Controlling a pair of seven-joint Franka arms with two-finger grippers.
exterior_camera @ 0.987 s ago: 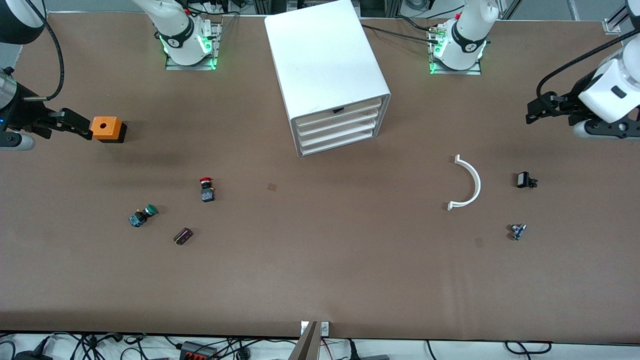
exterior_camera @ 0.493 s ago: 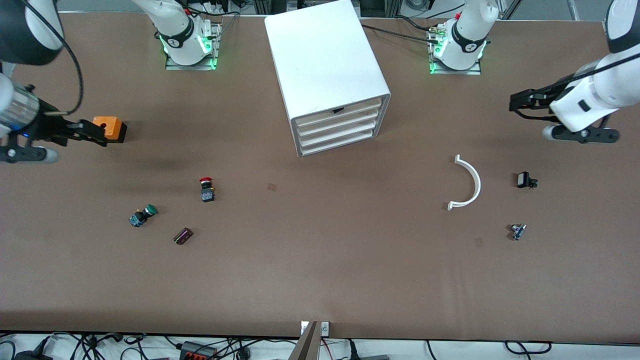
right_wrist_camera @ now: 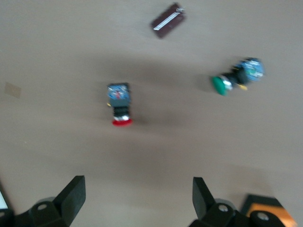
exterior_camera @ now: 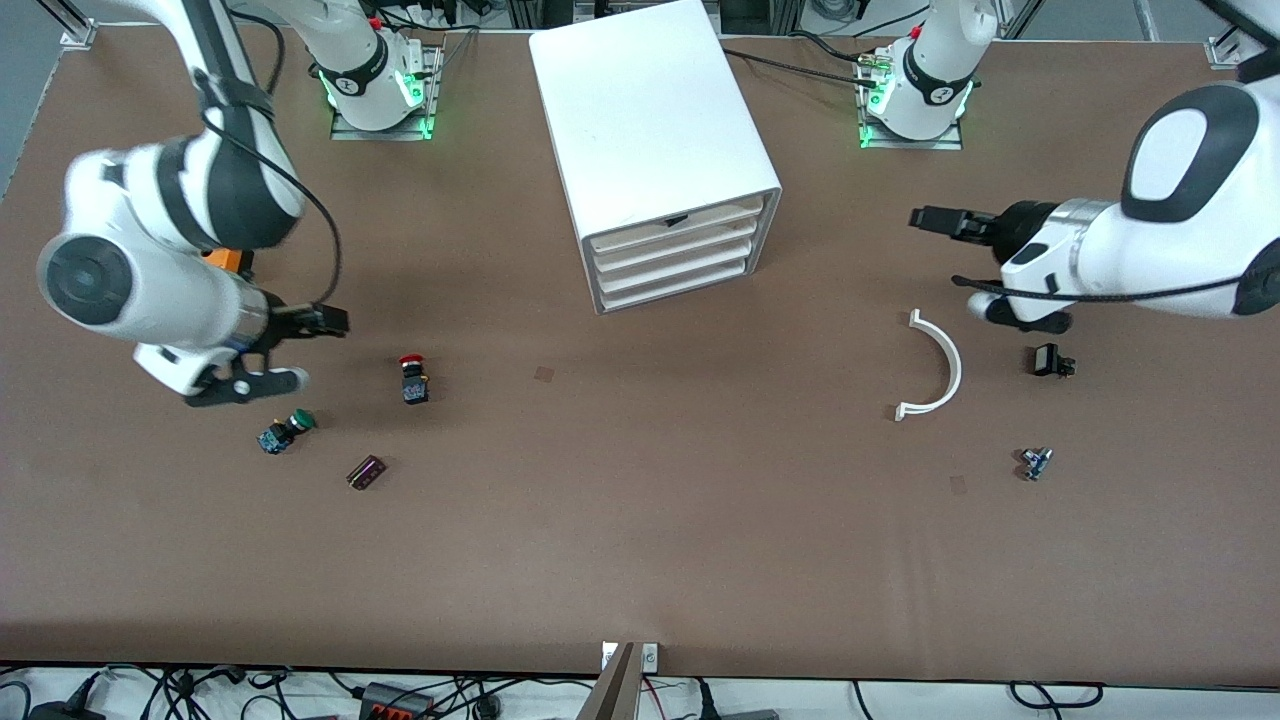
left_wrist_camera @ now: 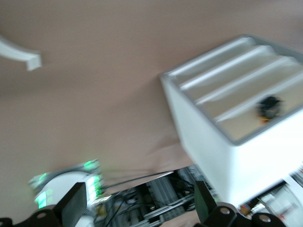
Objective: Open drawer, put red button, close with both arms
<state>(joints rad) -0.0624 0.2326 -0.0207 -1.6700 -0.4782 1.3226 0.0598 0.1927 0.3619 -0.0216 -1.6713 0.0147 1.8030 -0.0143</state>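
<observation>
The red button needs to go in the drawer, so my right gripper will next hold the red button by its dark body.
The white four-drawer cabinet stands at the robots' side of the table with all drawers shut. The drawer, second from the top, also shows in the left wrist view. The red button stands on the table nearer the front camera, toward the right arm's end; it also shows in the right wrist view. My right gripper is open and empty over the table beside the red button, apart from it. My left gripper is open and empty over the table toward the left arm's end, pointing at the cabinet.
A green-capped button and a small brown part lie near the red button. An orange box is mostly hidden by the right arm. A white curved piece and two small dark parts lie toward the left arm's end.
The right gripper has swung from beside the orange box to near the red button. The left gripper has moved from the table's end toward the cabinet. Nothing on the table has moved.
</observation>
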